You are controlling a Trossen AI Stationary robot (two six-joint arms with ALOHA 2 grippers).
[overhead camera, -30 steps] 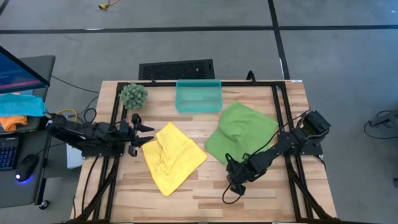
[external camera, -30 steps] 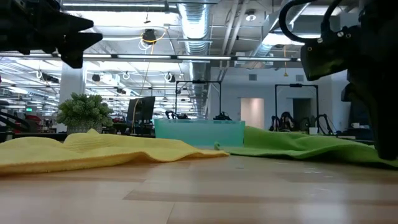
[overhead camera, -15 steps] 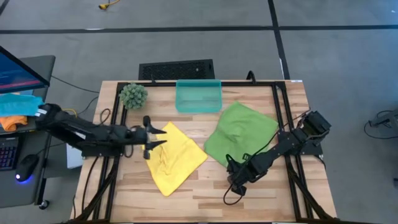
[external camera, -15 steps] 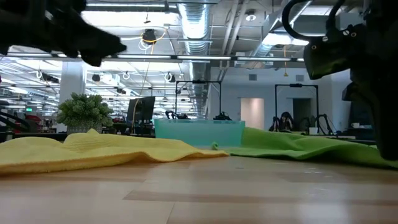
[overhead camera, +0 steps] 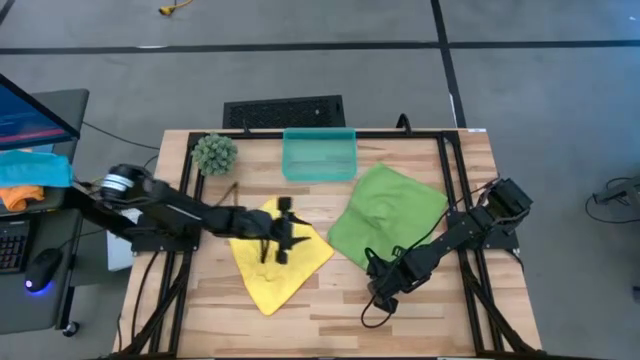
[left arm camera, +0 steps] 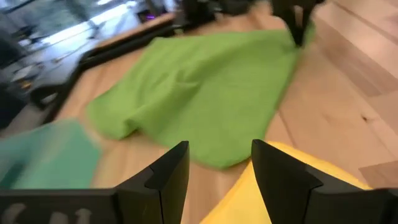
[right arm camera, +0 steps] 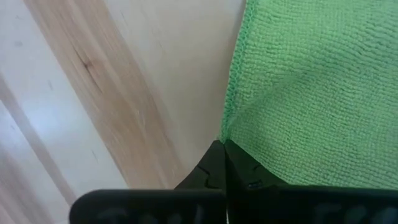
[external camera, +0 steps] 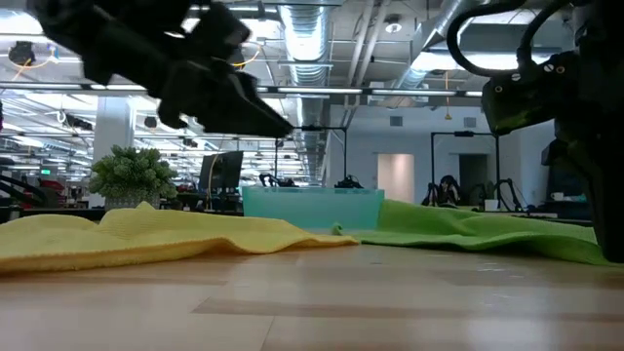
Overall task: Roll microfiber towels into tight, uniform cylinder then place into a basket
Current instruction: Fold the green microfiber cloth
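The green towel (overhead camera: 390,212) needs to be folded before it is rolled, so my left gripper should grab it next by its hemmed corner (overhead camera: 333,236).
The yellow towel (overhead camera: 275,258) lies rumpled on the table left of centre, and the lime green towel (overhead camera: 390,212) is spread right of centre. The teal basket (overhead camera: 319,154) stands at the far edge. My left gripper (overhead camera: 288,232) hovers open above the yellow towel (left arm camera: 261,199), touching nothing, and points toward the green towel (left arm camera: 199,81). My right gripper (overhead camera: 373,268) points down, shut on the green towel's near corner. My right gripper pinches the green towel's near corner (right arm camera: 233,144) between its two fingertips, coming from above and pointing down. The hemmed edge runs away from the pinch. The rest of the towel lies spread on the table; whether the corner is lifted does not show.
A round green spiky plant ball (overhead camera: 214,153) sits at the far left corner. A black frame (overhead camera: 445,180) runs along the table's sides and far edge. Bare wood (overhead camera: 330,310) lies along the near edge. A desk with blue and orange cloths (overhead camera: 30,178) stands left of the table.
My left arm has reached out from the table's left edge toward the right, coming over the yellow towel, and its gripper has rolled while staying open. The right gripper has kept its place, shut on the green corner.
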